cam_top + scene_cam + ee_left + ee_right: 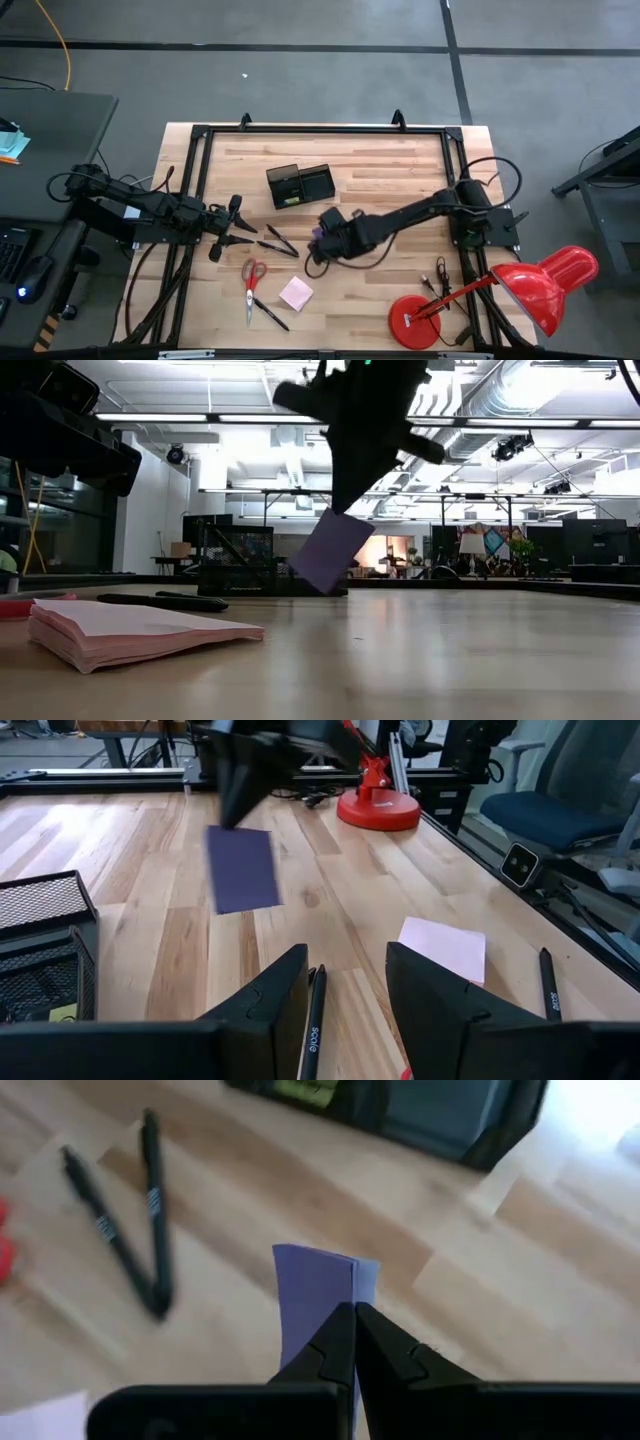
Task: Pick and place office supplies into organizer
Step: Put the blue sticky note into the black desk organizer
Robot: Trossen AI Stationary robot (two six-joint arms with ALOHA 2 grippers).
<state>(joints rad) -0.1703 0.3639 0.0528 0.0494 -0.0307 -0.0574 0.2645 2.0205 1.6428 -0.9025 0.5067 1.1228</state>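
Observation:
My right gripper should keep holding the purple pad [317,233], move across toward the organizer, and open only once the pad is over the organizer's compartment [316,181]. The pad is still over wood, short of the compartment.
My right gripper [322,236] hangs over the table's middle, shut on a purple square pad [330,548], near the black two-compartment organizer [298,186]. At the table's left, my left gripper [347,990] stands open above a black pen [315,1018] that lies on the wood. Two crossed black pens [150,1220] lie nearby. Lying flat near the front edge are the pink sticky-note pad [296,293], the red-handled scissors [252,280] and another pen [270,315]. My right gripper pinches the purple pad's upper edge [338,1298] between its two fingers [335,1342]. The fingers slant down from above. The pad hangs tilted below them [242,868], lifted clear of the table.
A big red desk lamp stands at the front right, its round base [415,320] on the table and its shade [545,285] past the edge. Black frame rails [320,129] border the table. Bare wood lies between the organizer and the lamp.

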